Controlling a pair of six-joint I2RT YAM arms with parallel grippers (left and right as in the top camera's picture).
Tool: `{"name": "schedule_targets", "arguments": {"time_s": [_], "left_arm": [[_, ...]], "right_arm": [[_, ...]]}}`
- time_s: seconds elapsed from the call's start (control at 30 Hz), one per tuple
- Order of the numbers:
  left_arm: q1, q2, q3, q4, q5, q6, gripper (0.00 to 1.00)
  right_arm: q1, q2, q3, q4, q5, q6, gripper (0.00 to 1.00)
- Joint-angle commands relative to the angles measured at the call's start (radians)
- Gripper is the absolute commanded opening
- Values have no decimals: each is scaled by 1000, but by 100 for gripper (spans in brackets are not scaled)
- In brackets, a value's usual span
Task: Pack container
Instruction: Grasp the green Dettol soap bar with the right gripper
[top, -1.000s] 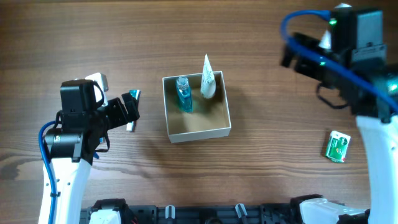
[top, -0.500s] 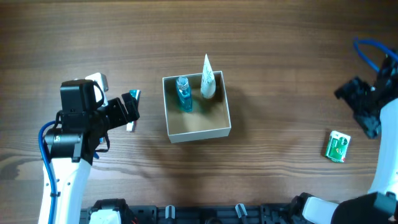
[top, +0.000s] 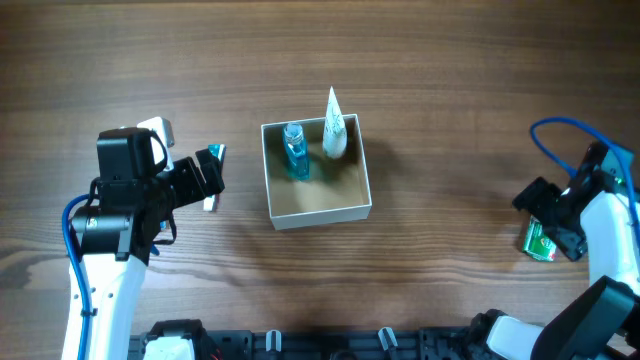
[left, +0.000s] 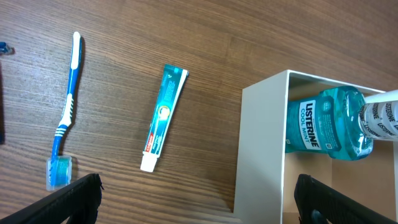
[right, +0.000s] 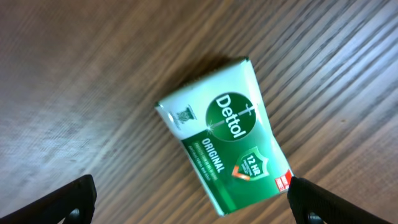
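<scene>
My fingers stand at an angle to the long edges of the soap bar (top: 539, 241) (right: 224, 134), so the soap bar will turn between them when my right gripper has lowered and closes on it.
The container (top: 320, 214) is a small white-walled box with a tan inside, at the table's middle. A blue mouthwash bottle (top: 295, 152) and a white tube (top: 334, 130) stand in its back part. My left gripper (top: 210, 176) is open and empty, just left of the box. The left wrist view shows the box wall (left: 261, 143), the mouthwash (left: 323, 127), a toothpaste tube (left: 165, 117) and a blue toothbrush (left: 66, 112) lying on the table. My right gripper (top: 548, 215) is open above a green Dettol soap bar (right: 224, 134), which also shows in the overhead view (top: 541, 240).
The table is dark brown wood. A black rack (top: 330, 345) runs along the front edge. My right arm's blue cable (top: 550, 140) loops above the soap.
My right arm has swung from the back right down toward the front, and now hangs over the soap bar. My left arm and the box contents have not moved.
</scene>
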Motion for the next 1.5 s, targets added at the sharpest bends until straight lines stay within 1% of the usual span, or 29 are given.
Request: {"name": "schedule_targets", "arguments": {"time_s": [0.0, 0.33, 0.63, 0.9, 1.0, 1.2, 1.27, 1.47], "left_arm": [[-5, 1, 16, 3, 37, -5, 100], [-5, 1, 16, 3, 38, -5, 100], [-5, 1, 16, 2, 38, -5, 100], [-5, 1, 16, 2, 38, -5, 100], [-5, 1, 16, 3, 38, -5, 100], [-5, 1, 16, 2, 38, -5, 100], [-5, 1, 16, 2, 38, -5, 100], [-5, 1, 16, 2, 38, -5, 100]], "right_arm": [[-35, -2, -33, 29, 20, -52, 100], [-87, 8, -35, 52, 36, -63, 100], [-87, 130, -35, 86, 29, -91, 100], [-86, 238, -35, 111, -59, -98, 99], [-86, 243, -35, 113, -81, -98, 93], [-86, 243, -34, 115, -82, -95, 72], [-86, 243, -34, 117, -98, -95, 66], [-86, 243, -34, 125, -116, -95, 57]]}}
